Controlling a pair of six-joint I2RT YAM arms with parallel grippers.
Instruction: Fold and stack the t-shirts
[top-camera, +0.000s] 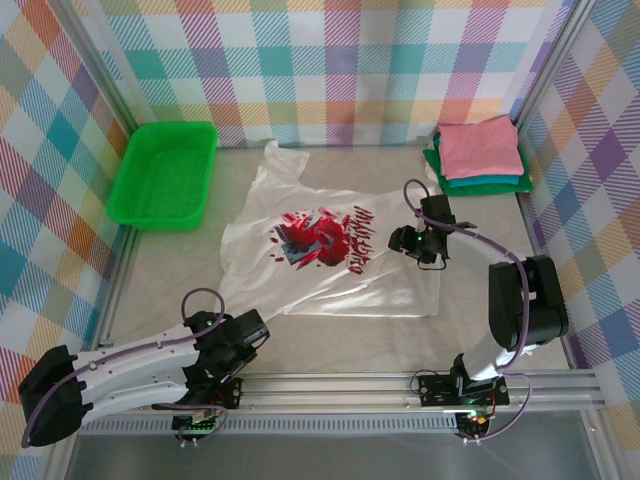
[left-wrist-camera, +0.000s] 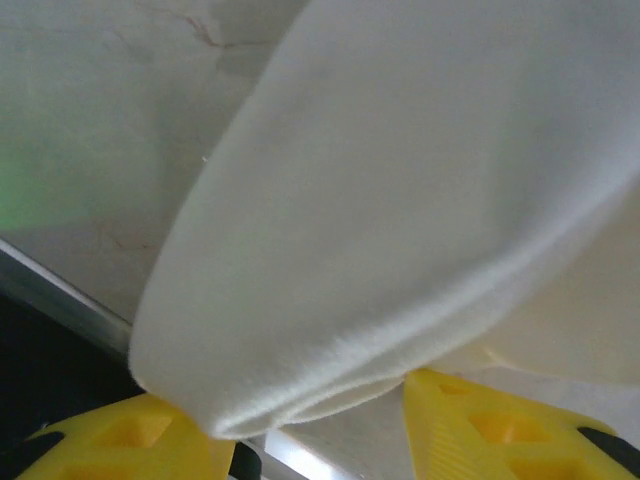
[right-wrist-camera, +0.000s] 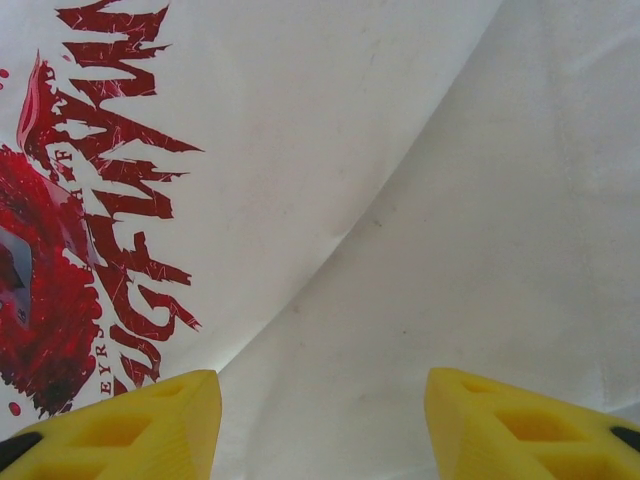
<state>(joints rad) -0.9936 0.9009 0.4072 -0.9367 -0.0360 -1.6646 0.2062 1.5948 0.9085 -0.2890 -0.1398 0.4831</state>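
My left gripper grabs the white t-shirt (top-camera: 400, 285) by the drooping cloth at its near corner (top-camera: 256, 317) next, to fold that edge of the t-shirt over.
A white t-shirt (top-camera: 400, 285) with a red-and-black chest graphic lies spread flat in the middle of the table. My left gripper (top-camera: 243, 335) is at its near left corner. In the left wrist view its yellow fingers (left-wrist-camera: 460, 420) stand apart, and a rolled fold of the white cloth (left-wrist-camera: 400, 200) droops between and over them, not pinched. My right gripper (top-camera: 428, 250) hovers over the shirt's right side, open (right-wrist-camera: 320, 400), with plain white cloth (right-wrist-camera: 480, 250) below and nothing between its fingers. A folded pink shirt (top-camera: 480, 148) tops teal (top-camera: 490, 181) and green ones at the back right.
A green plastic tray (top-camera: 125, 180) sits at the back left. An aluminium rail (top-camera: 350, 385) runs along the table's near edge, close under the left gripper. Checked walls close in the left, back and right sides.
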